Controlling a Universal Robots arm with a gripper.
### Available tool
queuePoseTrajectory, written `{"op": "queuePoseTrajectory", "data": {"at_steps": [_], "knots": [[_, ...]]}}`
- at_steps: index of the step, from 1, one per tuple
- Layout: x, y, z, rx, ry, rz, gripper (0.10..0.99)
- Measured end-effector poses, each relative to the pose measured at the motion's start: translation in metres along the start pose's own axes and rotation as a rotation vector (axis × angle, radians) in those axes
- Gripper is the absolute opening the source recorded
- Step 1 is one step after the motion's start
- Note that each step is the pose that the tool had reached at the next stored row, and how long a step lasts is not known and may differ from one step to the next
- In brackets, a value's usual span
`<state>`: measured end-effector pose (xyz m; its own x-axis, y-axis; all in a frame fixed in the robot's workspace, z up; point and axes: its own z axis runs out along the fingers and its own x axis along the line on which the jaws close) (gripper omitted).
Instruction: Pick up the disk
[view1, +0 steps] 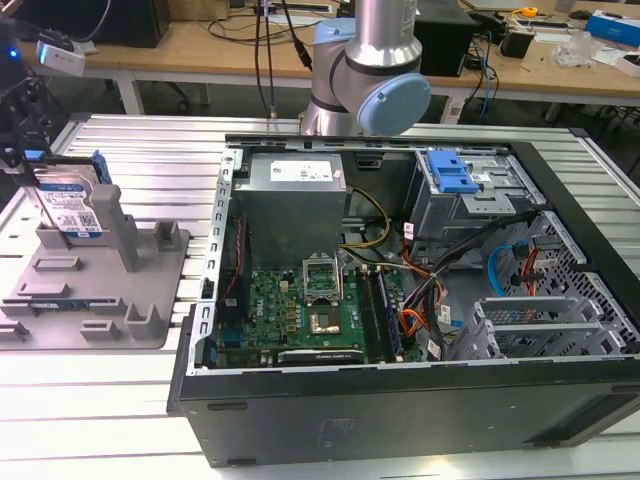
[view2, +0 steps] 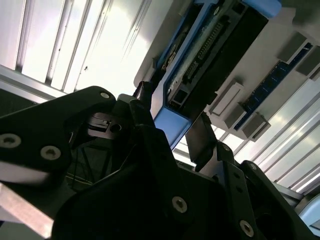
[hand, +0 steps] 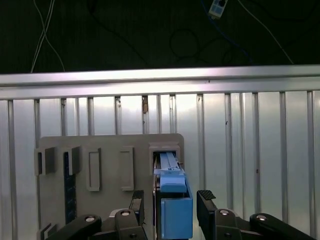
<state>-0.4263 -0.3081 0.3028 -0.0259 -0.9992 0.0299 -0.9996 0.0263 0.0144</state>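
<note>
My open fingers stand on both sides of the disk's blue bar end (view1: 99, 167), so it is now time to close my gripper on the disk.
The disk (view1: 72, 205) stands on edge in a slot of the grey plastic fixture (view1: 150, 290) at the exterior view's left. Its white-and-blue label faces the camera and blue rails run along its sides. In both wrist views my gripper (hand: 171, 202) (view2: 172, 117) straddles the disk's blue rail end (hand: 173, 197) (view2: 172, 127). One black finger (hand: 138, 204) is on one side and the other finger (hand: 206, 200) is on the opposite side. A narrow gap shows on each side, so the gripper is open and around the disk.
The fixture carries several grey posts (view1: 122, 225) beside the disk. An open computer case (view1: 400, 300) lies to the exterior view's right on the slatted metal table (view1: 150, 140), with a blue-latched drive cage (view1: 455, 175) inside. The arm's base (view1: 365, 60) stands behind the case.
</note>
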Motion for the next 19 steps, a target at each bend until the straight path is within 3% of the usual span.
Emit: {"op": "queuePoseTrajectory", "data": {"at_steps": [3, 4, 19], "knots": [[0.0, 0.0, 0.0016, 0.0, 0.0001, 0.0, 0.529], [-0.0001, 0.0, 0.0023, 0.0, 0.0001, 0.0, 0.455], [0.0002, 0.0003, 0.0044, 0.0, 0.0, 0.0, 0.455]]}}
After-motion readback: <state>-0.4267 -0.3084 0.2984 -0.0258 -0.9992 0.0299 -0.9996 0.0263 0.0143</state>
